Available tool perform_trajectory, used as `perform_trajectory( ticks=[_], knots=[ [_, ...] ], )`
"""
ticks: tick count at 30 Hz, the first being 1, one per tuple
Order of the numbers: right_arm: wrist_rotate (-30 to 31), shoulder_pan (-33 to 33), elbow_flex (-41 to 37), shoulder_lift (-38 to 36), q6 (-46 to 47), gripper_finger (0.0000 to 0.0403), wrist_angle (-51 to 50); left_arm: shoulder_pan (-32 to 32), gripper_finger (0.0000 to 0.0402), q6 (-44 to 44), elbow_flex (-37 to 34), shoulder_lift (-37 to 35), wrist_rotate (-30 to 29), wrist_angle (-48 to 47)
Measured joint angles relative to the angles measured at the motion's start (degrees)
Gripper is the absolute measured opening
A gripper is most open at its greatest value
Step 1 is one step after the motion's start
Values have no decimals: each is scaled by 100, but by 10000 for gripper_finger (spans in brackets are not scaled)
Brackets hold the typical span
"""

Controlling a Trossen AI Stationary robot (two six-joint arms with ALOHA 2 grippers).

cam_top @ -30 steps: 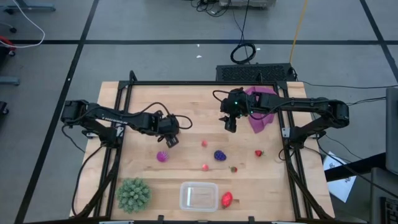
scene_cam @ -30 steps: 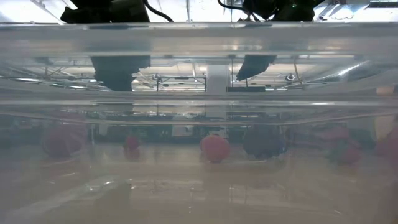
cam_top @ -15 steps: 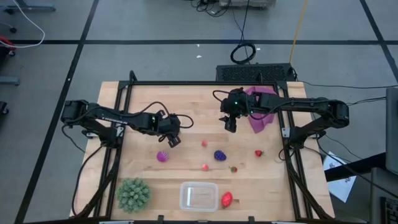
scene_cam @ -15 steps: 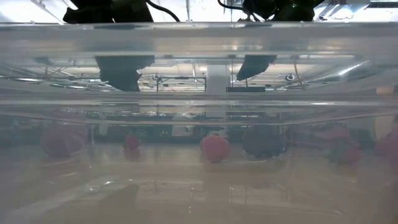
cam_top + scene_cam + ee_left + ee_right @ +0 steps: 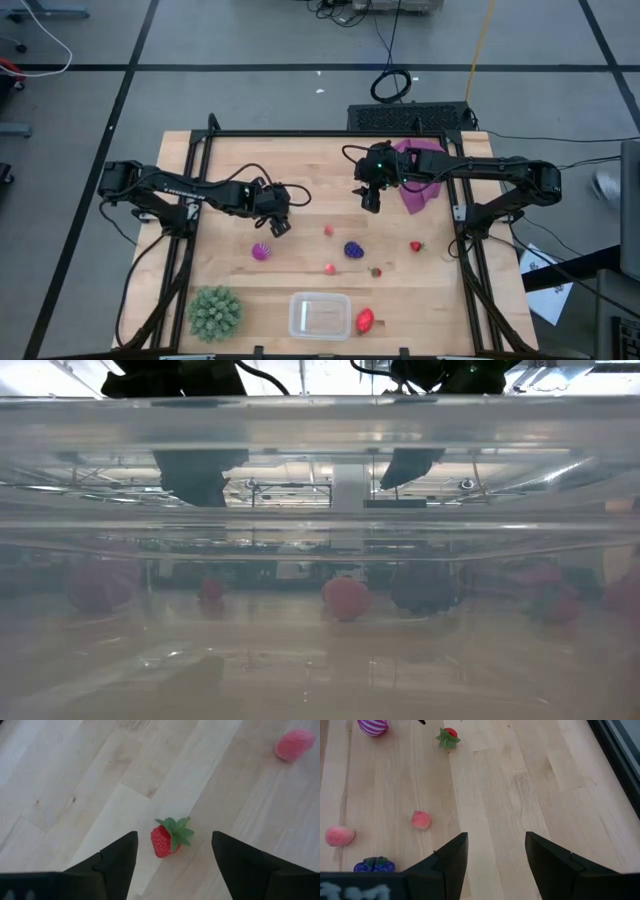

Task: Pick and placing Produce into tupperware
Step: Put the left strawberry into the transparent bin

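Observation:
My left gripper next takes the strawberry by its red body (image 5: 162, 843) to place it in the tupperware.
My left gripper (image 5: 276, 223) (image 5: 174, 836) hangs open over a small red strawberry (image 5: 167, 840) with green leaves that lies on the wood. Its fingers stand on either side of the strawberry without touching it. That strawberry also shows in the right wrist view (image 5: 447, 736), beside the magenta ball (image 5: 261, 251) (image 5: 372, 726). My right gripper (image 5: 370, 200) (image 5: 496, 837) waits open above bare wood near the purple cloth (image 5: 420, 187). The dark grape bunch (image 5: 354, 249), two pink pieces (image 5: 328, 231) (image 5: 329, 268) and more strawberries (image 5: 416, 246) (image 5: 375, 271) (image 5: 365, 320) lie apart. The clear tupperware (image 5: 320, 315) sits at the near edge.
A spiky green ball (image 5: 214, 312) rests left of the tupperware at the near edge. The low view looks through the tupperware's clear wall (image 5: 320, 530), so the fruit behind it is blurred. A black frame (image 5: 300, 133) borders the table. Bare wood lies in the far left part.
My left gripper has edged a little toward the table's right during the first half second, then held still. The fruit and the tupperware stay where they were.

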Motion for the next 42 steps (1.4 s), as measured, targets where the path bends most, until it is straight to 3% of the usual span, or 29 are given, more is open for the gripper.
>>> perform_trajectory(
  ticks=[11, 28, 42],
  knots=[
    [0, 1, 0, 0, 3, 187, -176, -2, 261, -20, 0, 6, 118, -149],
    [0, 0, 1, -2, 48, 187, -203, 63, 265, 1, 5, 1342, -10, -34],
    [0, 1, 0, -2, 48, 187, -145, 150, 264, 297, -7, 1300, -219, 297]
  ],
)
